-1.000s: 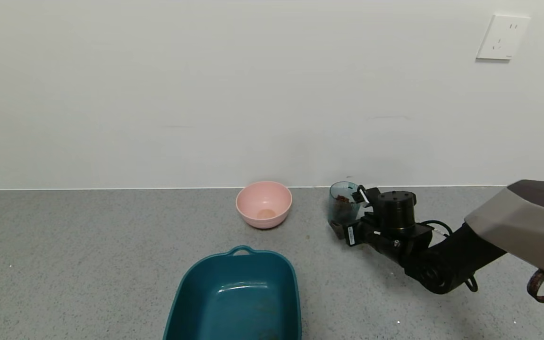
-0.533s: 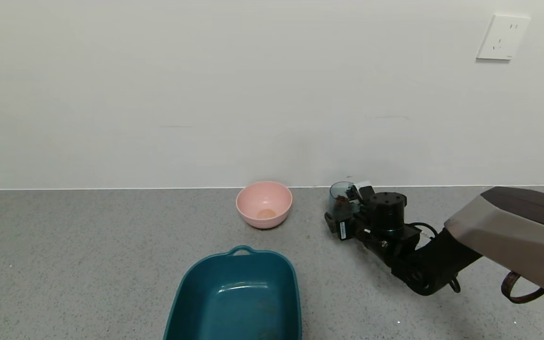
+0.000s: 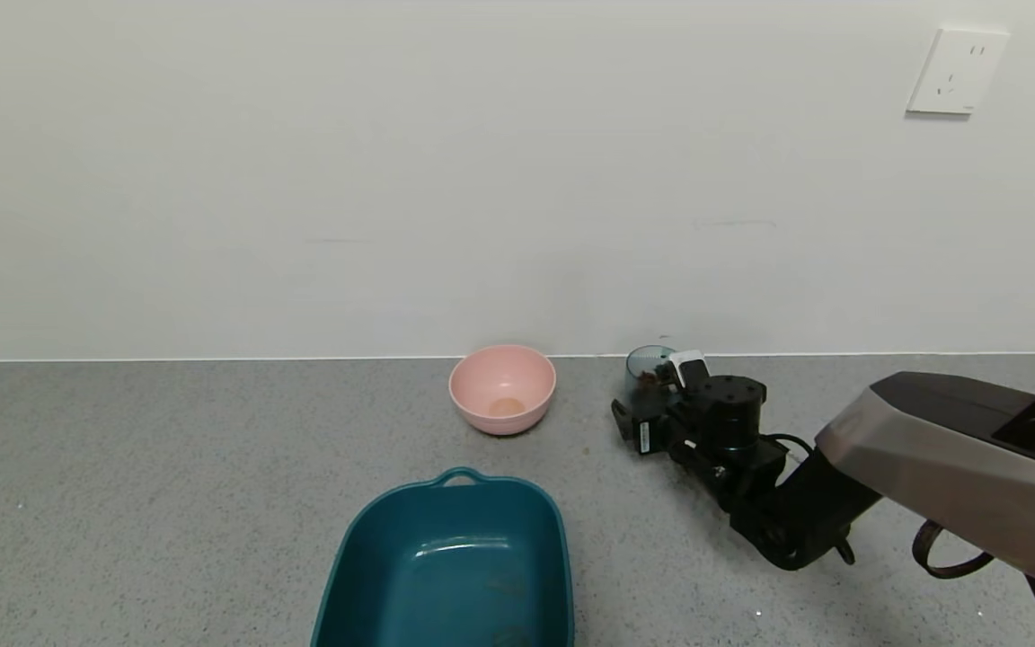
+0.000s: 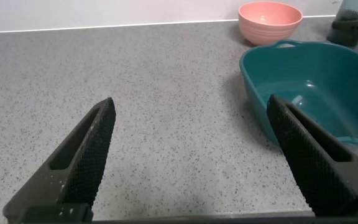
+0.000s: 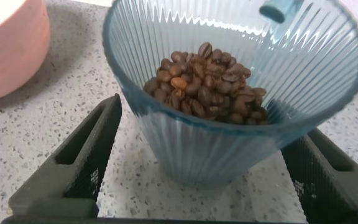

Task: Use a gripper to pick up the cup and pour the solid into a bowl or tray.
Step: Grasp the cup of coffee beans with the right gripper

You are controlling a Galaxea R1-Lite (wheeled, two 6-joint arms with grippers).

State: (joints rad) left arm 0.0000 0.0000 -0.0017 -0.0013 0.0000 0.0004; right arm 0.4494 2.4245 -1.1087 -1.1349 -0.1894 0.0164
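The right gripper's fingers are on either side of the cup (image 3: pixel 642 366), so the right gripper needs to close on the cup now.
The ribbed blue-grey cup (image 3: pixel 642 366) stands upright on the grey counter close to the back wall, right of the pink bowl (image 3: pixel 501 388). The brown solid (image 5: pixel 204 78) fills its lower part. My right gripper (image 3: pixel 654 395) is open, with one finger on each side of the cup (image 5: pixel 229 149); the fingers (image 5: pixel 89 155) stand apart from its wall. The bowl's edge shows in the right wrist view (image 5: pixel 5 50). My left gripper (image 4: pixel 190 106) is open and empty, well above bare counter, out of the head view.
A dark teal tray with handles (image 3: pixel 446 566) sits at the front centre, also in the left wrist view (image 4: pixel 316 81), with the bowl (image 4: pixel 270 18) beyond it. The wall runs just behind the cup and bowl. A white socket (image 3: pixel 956 72) is on the wall.
My right arm has moved forward and left toward the wall, bringing the open fingers further around the cup. The cup, bowl and tray have not moved.
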